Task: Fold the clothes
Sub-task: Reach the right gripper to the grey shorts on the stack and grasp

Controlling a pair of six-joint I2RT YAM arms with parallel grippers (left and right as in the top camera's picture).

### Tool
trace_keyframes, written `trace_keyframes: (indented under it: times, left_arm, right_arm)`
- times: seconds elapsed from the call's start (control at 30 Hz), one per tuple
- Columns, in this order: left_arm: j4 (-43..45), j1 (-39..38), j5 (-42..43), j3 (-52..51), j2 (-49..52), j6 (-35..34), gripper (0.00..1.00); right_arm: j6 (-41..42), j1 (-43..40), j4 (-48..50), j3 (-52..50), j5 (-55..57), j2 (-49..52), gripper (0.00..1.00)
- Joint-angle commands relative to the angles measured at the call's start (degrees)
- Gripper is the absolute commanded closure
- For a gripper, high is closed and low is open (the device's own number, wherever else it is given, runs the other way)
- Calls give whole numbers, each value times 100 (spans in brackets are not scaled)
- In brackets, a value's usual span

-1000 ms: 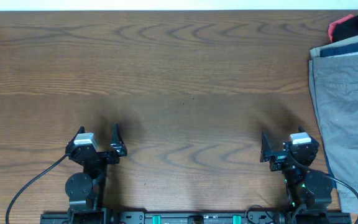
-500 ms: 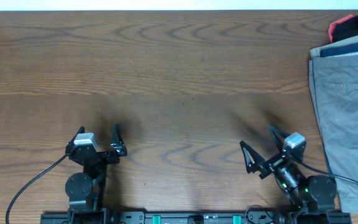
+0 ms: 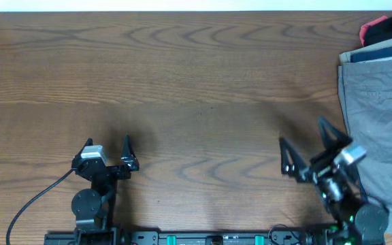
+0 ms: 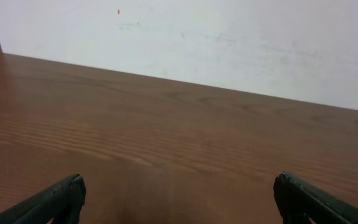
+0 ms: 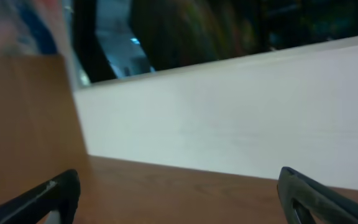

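Observation:
My right gripper grabs the grey-green shorts [image 3: 380, 116] next by the side edge facing the empty table, near the waistband, to draw them out for folding.
The grey-green shorts [image 3: 380, 116] lie flat at the table's right edge, seams showing, partly cut off by the frame. My right gripper [image 3: 306, 145] is open and empty, raised just left of the shorts, not touching them. My left gripper [image 3: 107, 146] is open and empty near the front left of the table. The left wrist view shows its open fingers [image 4: 179, 196] over bare wood. The right wrist view shows open fingers [image 5: 179, 193] over the table and a white wall; no cloth shows there.
A stack of other clothes sits at the back right corner: navy [image 3: 381, 50], tan [image 3: 346, 57] and red/black [image 3: 385, 28]. The brown wooden table [image 3: 196, 95] stretches between the arms. A black cable [image 3: 29, 204] runs from the left arm's base.
My right arm has swung up and to the right, toward the shorts, with its gripper open. The left arm has not moved.

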Motion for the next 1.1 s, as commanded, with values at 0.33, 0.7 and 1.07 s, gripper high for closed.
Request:
trace_keyframes:
  times: [0.33,0.7,1.07]
  left_arm:
    - [-223,-28,57,-79,-2,33,2]
    - [-223,-28,57,-79,-2,33,2]
    - [-221,-28,57,-79,-2,33,2]
  right_arm:
    - [-2400,-63,-3377,5115,4352,5702,1]
    - [-3084,-376,-4103,6594,5333,8605,1]
    - [-3132,-938,-3856,6599,5792,10216,1]
